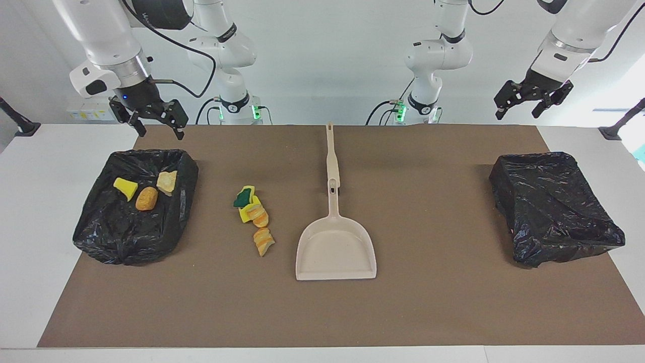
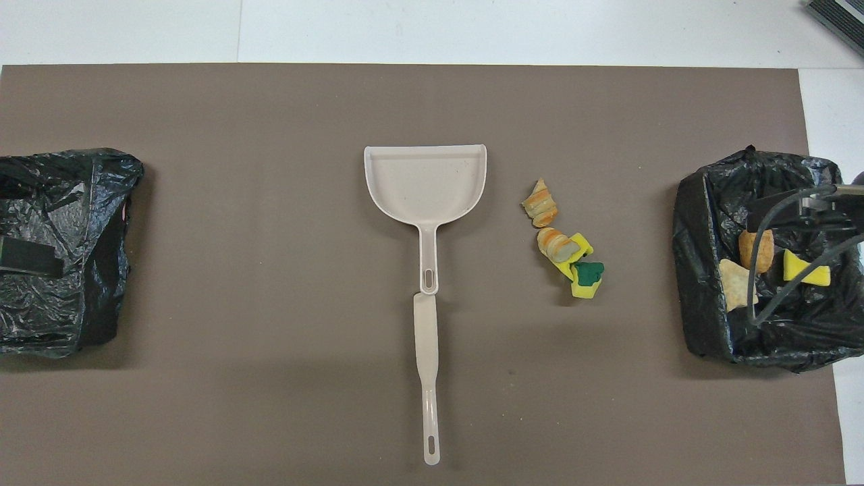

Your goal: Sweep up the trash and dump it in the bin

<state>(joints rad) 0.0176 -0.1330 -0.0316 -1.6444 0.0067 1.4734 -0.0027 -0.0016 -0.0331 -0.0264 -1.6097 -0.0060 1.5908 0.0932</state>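
The dustpan's broad pan point(image 2: 426, 185) is far wider than my fingers can span. My left gripper needs to pick up the dustpan by its slim handle point(image 2: 428, 256) next.
Several trash scraps point(image 1: 254, 217) lie in a short row on the brown mat: yellow sponge wedges, one with a dark green layer point(image 2: 586, 275), and orange-tan chunks point(image 2: 540, 206). Three more scraps point(image 1: 146, 190) lie in the black-lined bin point(image 1: 101, 232) at the right arm's end. The beige dustpan point(image 1: 336, 249) lies flat mid-table beside the loose scraps. A beige long handle point(image 1: 331, 156) lies in line with the pan's handle, nearer to the robots; no bristles show. My right gripper point(image 1: 161, 132) is open and empty, up over that bin's edge. My left gripper point(image 1: 516, 113) is open and empty, raised near the other bin.
A second black-lined bin point(image 1: 554, 212) stands at the left arm's end of the mat, with no scraps showing in it. The brown mat point(image 1: 433, 312) covers most of the white table.
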